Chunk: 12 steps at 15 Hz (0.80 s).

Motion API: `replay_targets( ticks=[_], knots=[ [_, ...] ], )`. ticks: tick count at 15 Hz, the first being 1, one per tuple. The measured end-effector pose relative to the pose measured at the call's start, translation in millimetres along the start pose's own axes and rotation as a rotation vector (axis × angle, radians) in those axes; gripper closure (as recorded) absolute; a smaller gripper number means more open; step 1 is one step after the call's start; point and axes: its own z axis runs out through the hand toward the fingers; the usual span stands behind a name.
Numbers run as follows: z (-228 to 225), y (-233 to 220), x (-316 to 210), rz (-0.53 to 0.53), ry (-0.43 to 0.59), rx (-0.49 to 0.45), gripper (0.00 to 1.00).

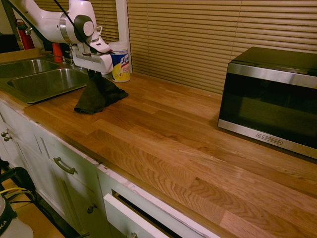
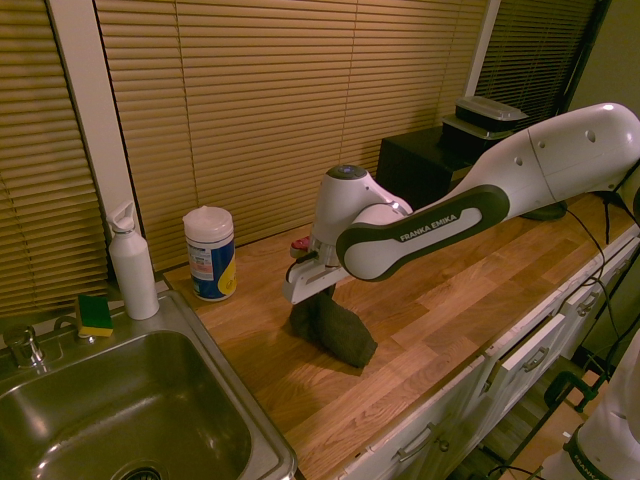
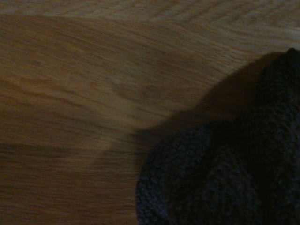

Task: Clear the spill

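Note:
My gripper will release the rag: its lower folds rest on the wooden countertop, so it would stay in place.
A big dark grey-black rag (image 1: 99,94) hangs in a tent shape from my gripper (image 1: 94,73), its lower folds resting on the wooden countertop (image 1: 173,134) just right of the sink. My gripper (image 2: 318,292) is shut on the rag's (image 2: 335,325) top, and the fingers are mostly buried in the cloth. In the wrist view the knitted rag (image 3: 225,173) fills one corner over bare wood. No dark drops of the spill show in any view; it may lie under the rag.
A steel sink (image 1: 44,82) sits left of the rag. A wipes canister (image 1: 120,62) stands close behind the gripper, by the blinds. A white bottle (image 2: 133,265) and sponge (image 2: 95,315) are near the sink. A microwave (image 1: 270,99) stands far right. A drawer (image 1: 133,218) is ajar below.

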Motion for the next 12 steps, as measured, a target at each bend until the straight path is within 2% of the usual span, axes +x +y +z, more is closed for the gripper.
replay_targets(
  ticks=[7,12],
  knots=[
    [-4.3,-2.6,3.9,0.005,0.003,0.004,0.00],
    [-47.0,1.5,3.7,0.021,0.030,0.020,0.00]
  ],
)
